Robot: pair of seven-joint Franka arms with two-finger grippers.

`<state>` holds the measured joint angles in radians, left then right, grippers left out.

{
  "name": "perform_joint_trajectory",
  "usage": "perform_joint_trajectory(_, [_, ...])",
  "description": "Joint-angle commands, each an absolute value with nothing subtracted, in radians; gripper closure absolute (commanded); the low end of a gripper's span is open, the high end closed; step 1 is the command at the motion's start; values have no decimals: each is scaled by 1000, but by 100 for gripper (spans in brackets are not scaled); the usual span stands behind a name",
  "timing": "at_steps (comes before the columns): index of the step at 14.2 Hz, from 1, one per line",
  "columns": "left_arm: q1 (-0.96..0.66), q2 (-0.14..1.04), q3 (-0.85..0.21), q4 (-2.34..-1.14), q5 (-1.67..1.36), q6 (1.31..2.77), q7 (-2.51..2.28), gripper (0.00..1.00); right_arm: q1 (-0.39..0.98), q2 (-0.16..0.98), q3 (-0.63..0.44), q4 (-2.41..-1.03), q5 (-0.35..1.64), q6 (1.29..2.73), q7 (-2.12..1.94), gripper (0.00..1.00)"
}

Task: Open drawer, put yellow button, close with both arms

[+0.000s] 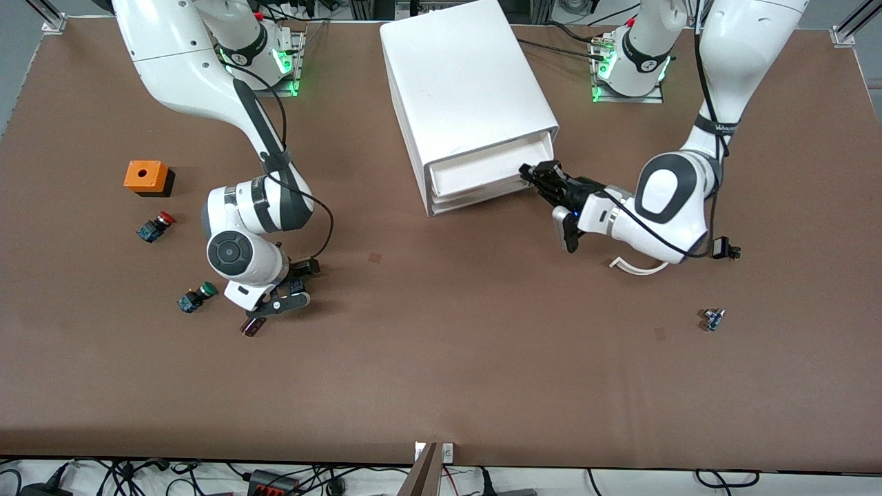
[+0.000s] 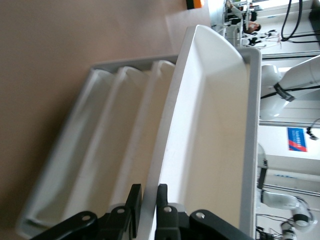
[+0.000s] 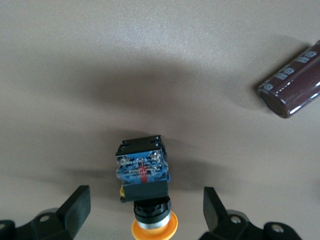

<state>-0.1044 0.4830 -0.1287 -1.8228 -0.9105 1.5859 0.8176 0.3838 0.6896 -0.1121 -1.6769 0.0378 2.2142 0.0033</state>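
The robot's right gripper will put the yellow button into the drawer, so next it will grab the yellow button's blue body [image 3: 143, 168].
The drawer [image 1: 482, 164], uppermost in the white cabinet [image 1: 462, 76], stands pulled out a little. My left gripper [image 1: 532, 174] is shut on the drawer's front wall; in the left wrist view [image 2: 147, 200] one finger is inside the drawer [image 2: 210, 125] and one outside. My right gripper [image 1: 286, 302] is low over the table toward the right arm's end, open. In the right wrist view the yellow button [image 3: 142, 172] lies on its side between the gripper's [image 3: 145, 210] spread fingers, untouched, its cap toward the palm. The hand hides the button in the front view.
A dark brown cylinder [image 1: 251, 327] lies beside the right gripper and also shows in the right wrist view [image 3: 292, 82]. A green button [image 1: 196, 297], a red button [image 1: 155, 227] and an orange box [image 1: 147, 177] lie nearby. A small part [image 1: 713, 319] lies toward the left arm's end.
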Motion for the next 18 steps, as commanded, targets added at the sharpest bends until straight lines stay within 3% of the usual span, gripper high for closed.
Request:
perform_joint_trajectory(1, [-75, 590, -120, -1683, -851, 1588, 802, 90, 383, 696, -112, -1674, 54, 2236, 8, 0])
perform_joint_trajectory(3, [-75, 607, -120, -1655, -851, 1588, 801, 89, 383, 696, -113, -1674, 54, 2238, 8, 0])
perform_joint_trajectory(4, [-74, 607, -120, -1654, -851, 1588, 793, 78, 383, 698, -112, -1672, 54, 2238, 8, 0])
perform_joint_trajectory(5, [-74, 607, -120, -1651, -851, 1588, 787, 46, 382, 698, -112, -1671, 52, 2243, 8, 0])
perform_joint_trajectory(6, [-74, 600, -118, -1649, -850, 1586, 785, 0, 382, 699, -112, -1669, 52, 2249, 8, 0])
perform_joint_trajectory(10, [-35, 543, -112, -1593, -781, 1557, 596, 0, 383, 712, -112, -1663, 51, 2281, -6, 0])
perform_joint_trajectory(14, [-34, 532, -113, -1424, -551, 1459, 283, 0, 383, 730, -113, -1661, 49, 2284, -37, 0])
perform_joint_trajectory(15, [-35, 525, -114, -1401, -484, 1453, 225, 0, 383, 732, -112, -1660, 49, 2284, -40, 7])
perform_joint_trajectory(16, [-37, 517, -121, -1378, -403, 1451, 171, 0, 383, 732, -112, -1660, 49, 2284, -38, 24])
perform_joint_trajectory(18, [-49, 497, -130, -1370, -229, 1454, 114, 0, 385, 729, -112, -1646, 49, 2273, -49, 73])
